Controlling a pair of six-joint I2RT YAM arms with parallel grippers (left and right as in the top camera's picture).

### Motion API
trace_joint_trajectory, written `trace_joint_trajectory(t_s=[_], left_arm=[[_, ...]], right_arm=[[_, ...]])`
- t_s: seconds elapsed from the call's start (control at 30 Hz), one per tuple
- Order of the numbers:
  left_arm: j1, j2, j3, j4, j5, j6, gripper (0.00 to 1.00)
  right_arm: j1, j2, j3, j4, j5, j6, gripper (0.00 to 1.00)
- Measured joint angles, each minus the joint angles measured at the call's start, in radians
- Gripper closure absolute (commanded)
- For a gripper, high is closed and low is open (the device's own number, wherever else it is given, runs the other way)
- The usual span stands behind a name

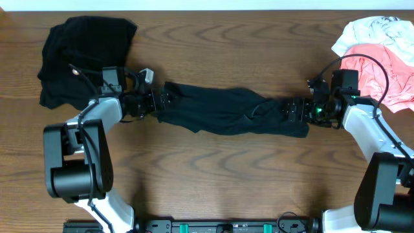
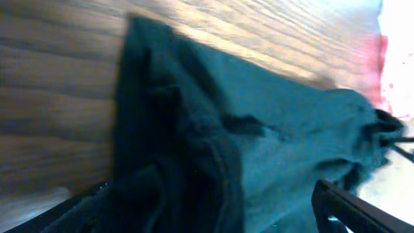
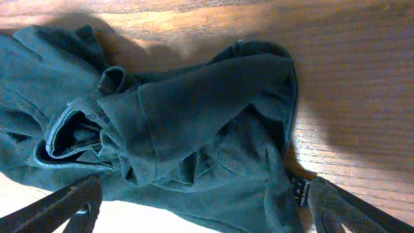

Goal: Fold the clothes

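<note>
I will next grab the dark green shirt (image 1: 226, 111) with my left gripper by the end of its long piece of cloth there, to fold it toward the shirt's other end.
A dark green shirt (image 1: 226, 111) lies bunched in a long strip across the middle of the wooden table (image 1: 213, 175). My left gripper (image 1: 155, 101) is at its left end and my right gripper (image 1: 292, 109) at its right end. In the left wrist view the dark cloth (image 2: 272, 129) fills the space between the wide-spread fingers (image 2: 349, 207) of the open left gripper (image 2: 200, 219). In the right wrist view the crumpled shirt (image 3: 194, 110), with a small label (image 3: 297, 191), lies between the spread fingers (image 3: 65, 207) of the open right gripper (image 3: 207, 217). Neither pair of jaws pinches the cloth.
A heap of black clothes (image 1: 84, 55) sits at the back left, just behind the left arm. A pink garment (image 1: 381, 74) and a white one (image 1: 375, 32) lie at the back right corner beside the right arm. Bare wood lies in front of the shirt.
</note>
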Motion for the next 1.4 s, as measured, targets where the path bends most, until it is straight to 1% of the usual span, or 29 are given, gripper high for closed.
trace_joint_trajectory(t_s=[0.13, 0.23, 0.27, 0.3, 0.37, 0.4, 0.47, 0.5, 0.57, 0.6, 0.63, 0.83, 0.93, 1.1, 1.17, 1.3, 1.4], left_arm=[[0.002, 0.032, 0.013, 0.001, 0.084, 0.000, 0.02], [-0.007, 0.042, 0.014, 0.004, 0.116, 0.001, 0.00], [-0.015, 0.043, 0.014, 0.004, 0.124, 0.003, 0.02], [-0.024, 0.045, 0.014, 0.005, 0.130, 0.003, 0.08], [-0.047, 0.048, 0.013, 0.007, 0.129, 0.000, 0.26], [-0.061, 0.055, 0.010, 0.004, 0.124, 0.001, 0.33], [-0.084, 0.064, 0.007, 0.003, 0.121, 0.003, 0.50], [-0.092, 0.067, 0.006, 0.000, 0.111, 0.002, 0.56], [-0.103, 0.074, 0.002, -0.005, 0.095, -0.002, 0.75], [-0.105, 0.079, 0.000, -0.005, 0.082, 0.002, 0.81], [-0.107, 0.083, -0.002, -0.004, 0.080, -0.003, 0.94], [-0.105, 0.092, -0.001, -0.012, 0.063, -0.005, 0.94], [-0.105, 0.084, 0.029, -0.075, 0.015, -0.017, 0.94], [-0.103, 0.023, 0.108, -0.233, -0.206, -0.021, 0.94], [-0.103, -0.036, 0.145, -0.282, -0.308, -0.020, 0.94], [-0.103, -0.171, 0.213, -0.318, -0.468, -0.019, 0.94], [-0.109, -0.261, 0.232, -0.327, -0.559, -0.015, 0.94]], right_arm=[[0.000, 0.000, 0.000, 0.001, 0.000, 0.000, 0.01], [0.000, 0.000, 0.000, 0.006, 0.000, 0.000, 0.01], [0.000, 0.000, 0.000, 0.006, 0.000, 0.000, 0.01], [0.000, 0.000, 0.000, 0.008, 0.000, 0.000, 0.01], [0.000, 0.000, 0.000, 0.008, 0.000, 0.000, 0.01], [0.000, 0.000, 0.000, 0.009, 0.000, 0.000, 0.01], [0.000, 0.000, 0.000, 0.009, -0.001, 0.000, 0.01], [0.000, 0.000, 0.000, 0.009, -0.002, 0.000, 0.01], [0.000, 0.000, 0.000, 0.010, -0.003, 0.000, 0.01], [0.000, 0.000, 0.000, 0.010, -0.003, 0.000, 0.01], [0.000, 0.000, 0.000, 0.010, -0.003, 0.000, 0.01], [0.000, 0.000, -0.001, 0.010, -0.004, 0.000, 0.01], [0.000, 0.000, -0.001, 0.010, -0.004, 0.000, 0.01], [0.000, -0.003, -0.001, 0.010, -0.004, 0.000, 0.01], [0.000, -0.011, -0.001, 0.011, -0.004, 0.000, 0.01], [0.000, -0.054, -0.001, 0.017, -0.004, 0.000, 0.01], [0.000, -0.091, -0.001, 0.026, -0.004, 0.000, 0.01]])
